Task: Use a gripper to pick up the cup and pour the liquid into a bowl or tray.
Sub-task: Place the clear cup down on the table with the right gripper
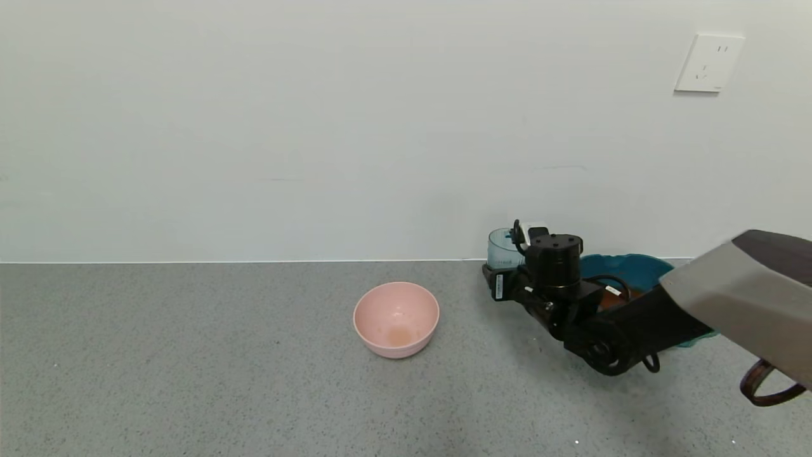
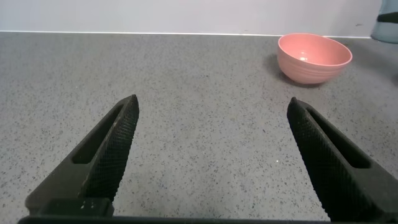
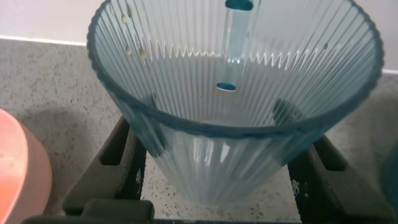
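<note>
The ribbed cup [image 1: 503, 249] is still above the grey counter in the head view, so my right gripper should stay closed on it for now. It should lower the cup about 6 cm first, then release it.
My right gripper [image 1: 507, 265] is shut on the ribbed blue-green cup [image 1: 503, 249] and holds it upright near the wall, just left of the dark teal basin [image 1: 628, 266]. In the right wrist view the black fingers [image 3: 127, 158] flank the cup [image 3: 233, 93], whose inside looks empty. An orange-brown patch of liquid [image 1: 610, 298] shows in the basin behind my right arm. My left gripper [image 2: 213, 102] is open and empty over bare table, and it is out of the head view.
A round pink bowl [image 1: 396, 318] with a faint orange smear inside stands left of the cup; it also shows in the left wrist view [image 2: 314, 57]. The white wall runs close behind the cup and basin, with a socket [image 1: 709, 62] high on the right.
</note>
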You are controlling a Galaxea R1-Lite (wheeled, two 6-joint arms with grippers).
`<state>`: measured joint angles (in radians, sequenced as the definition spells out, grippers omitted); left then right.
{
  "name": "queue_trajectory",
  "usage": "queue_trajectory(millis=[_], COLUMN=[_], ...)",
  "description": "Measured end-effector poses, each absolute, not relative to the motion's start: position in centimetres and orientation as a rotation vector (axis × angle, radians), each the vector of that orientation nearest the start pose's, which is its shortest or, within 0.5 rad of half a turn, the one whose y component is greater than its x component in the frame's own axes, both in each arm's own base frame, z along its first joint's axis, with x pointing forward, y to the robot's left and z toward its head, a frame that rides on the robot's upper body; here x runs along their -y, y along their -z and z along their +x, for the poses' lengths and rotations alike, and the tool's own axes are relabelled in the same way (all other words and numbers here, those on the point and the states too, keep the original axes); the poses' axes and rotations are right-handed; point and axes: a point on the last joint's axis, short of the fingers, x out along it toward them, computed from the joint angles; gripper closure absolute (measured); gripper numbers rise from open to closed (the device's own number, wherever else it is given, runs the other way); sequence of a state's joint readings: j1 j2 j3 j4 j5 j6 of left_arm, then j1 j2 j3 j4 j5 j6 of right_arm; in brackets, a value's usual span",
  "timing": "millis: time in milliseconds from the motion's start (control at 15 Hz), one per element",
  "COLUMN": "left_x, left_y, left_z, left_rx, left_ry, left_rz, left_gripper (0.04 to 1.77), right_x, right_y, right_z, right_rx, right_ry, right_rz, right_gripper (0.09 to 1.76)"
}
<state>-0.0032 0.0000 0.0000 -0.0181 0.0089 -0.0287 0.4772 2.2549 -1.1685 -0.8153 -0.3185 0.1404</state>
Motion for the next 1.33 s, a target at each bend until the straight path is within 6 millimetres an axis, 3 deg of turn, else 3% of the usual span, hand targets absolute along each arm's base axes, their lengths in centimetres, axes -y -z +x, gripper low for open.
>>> queue_trajectory(millis=[600, 1333], left_x=[0.0, 0.0], left_y=[-7.7, -7.7], left_z=[-2.3, -2.3], left_rx=[0.018, 0.018], left_ry=[-0.005, -0.005], left_rz=[-0.028, -0.028], left_gripper=[0.09, 0.09], right_x=[-21.0, -21.5], right_y=[-5.2, -3.9], right_z=[40.3, 40.4], right_rx=[-0.302, -0.321], right_ry=[-0.153, -0.161], right_rz=[0.02, 0.009], right_gripper=[0.53, 0.53])
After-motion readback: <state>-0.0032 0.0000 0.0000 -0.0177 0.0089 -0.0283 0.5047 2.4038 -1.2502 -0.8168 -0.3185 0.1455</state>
